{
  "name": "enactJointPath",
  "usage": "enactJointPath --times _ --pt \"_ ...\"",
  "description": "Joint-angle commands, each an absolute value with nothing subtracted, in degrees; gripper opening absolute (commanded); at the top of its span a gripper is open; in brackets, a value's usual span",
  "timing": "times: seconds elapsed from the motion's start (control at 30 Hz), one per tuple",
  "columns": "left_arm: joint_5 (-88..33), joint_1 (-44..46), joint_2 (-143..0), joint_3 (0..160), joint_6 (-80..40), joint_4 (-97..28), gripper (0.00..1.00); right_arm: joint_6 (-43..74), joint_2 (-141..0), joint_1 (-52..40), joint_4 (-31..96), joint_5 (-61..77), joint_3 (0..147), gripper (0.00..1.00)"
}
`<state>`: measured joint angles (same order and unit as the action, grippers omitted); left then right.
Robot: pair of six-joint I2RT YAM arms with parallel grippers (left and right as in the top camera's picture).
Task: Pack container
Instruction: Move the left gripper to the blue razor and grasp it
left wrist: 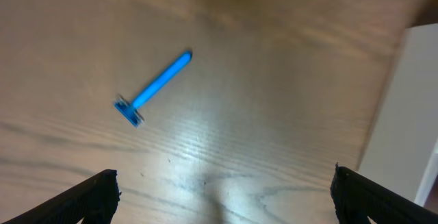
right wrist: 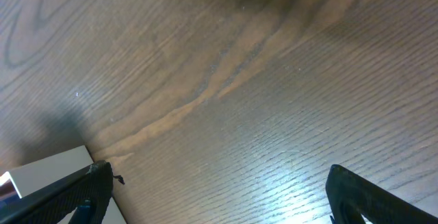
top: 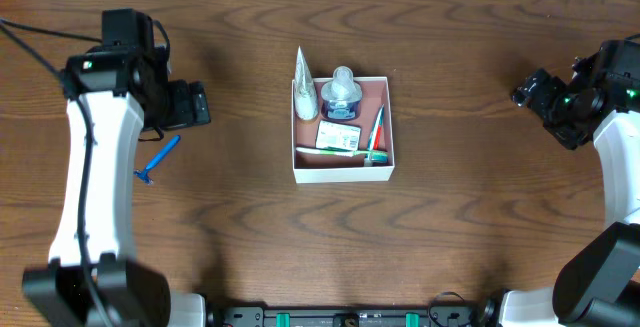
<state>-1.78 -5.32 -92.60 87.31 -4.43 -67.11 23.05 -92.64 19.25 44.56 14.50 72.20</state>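
Observation:
My left gripper grabs the blue razor across its handle next, to lay it flat in the container.
The container is a square white box with a pinkish-brown inside at the table's middle. It holds a white tube, a small blue-labelled bottle, a flat pack and a toothbrush. A blue razor lies on the table left of the box; in the left wrist view the razor lies ahead of the fingers. My left gripper is open and empty, above the table near the razor. My right gripper is open and empty at the far right. The box's wall shows in the right wrist view.
The wooden table spreads all around the box. A black cable runs at the far left edge. The box's white side shows at the right of the left wrist view.

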Motion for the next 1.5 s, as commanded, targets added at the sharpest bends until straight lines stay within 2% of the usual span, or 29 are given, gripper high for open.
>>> enactJointPath --times 0.0,0.2,0.43,0.63,0.8,1.07,1.23,1.37,1.47 --pt "-3.9 -6.3 -97.6 85.9 -8.6 -67.5 0.99 23.6 -92.8 19.6 44.6 14.3 72.2 0.99" --pt "-3.4 -6.5 -106.4 85.6 -9.6 -64.7 0.99 23.6 -92.8 19.6 44.6 14.3 72.2 0.99" --pt "1.6 -6.5 -111.7 85.6 8.2 -59.0 0.99 23.6 -92.8 19.6 44.6 14.3 72.2 0.99" --pt "3.1 -7.4 -113.1 85.6 15.3 -53.4 1.0 23.6 -92.8 19.6 44.6 14.3 72.2 0.99" --pt "3.1 -8.9 -113.9 85.6 27.2 -53.0 1.0 23.6 -92.8 19.6 44.6 14.3 72.2 0.99" --pt "3.3 -13.0 -116.9 85.4 27.6 -54.8 0.99 23.6 -92.8 19.6 44.6 14.3 72.2 0.99" --pt "3.3 -14.6 -118.1 85.4 27.6 -54.8 0.93 23.6 -92.8 19.6 44.6 14.3 72.2 0.99" --pt "3.2 -15.3 -119.4 85.4 27.6 -55.0 0.79 23.6 -92.8 19.6 44.6 14.3 72.2 0.99" --pt "3.2 -15.5 -120.6 85.0 27.6 -54.9 0.78 23.6 -92.8 19.6 44.6 14.3 72.2 0.99"
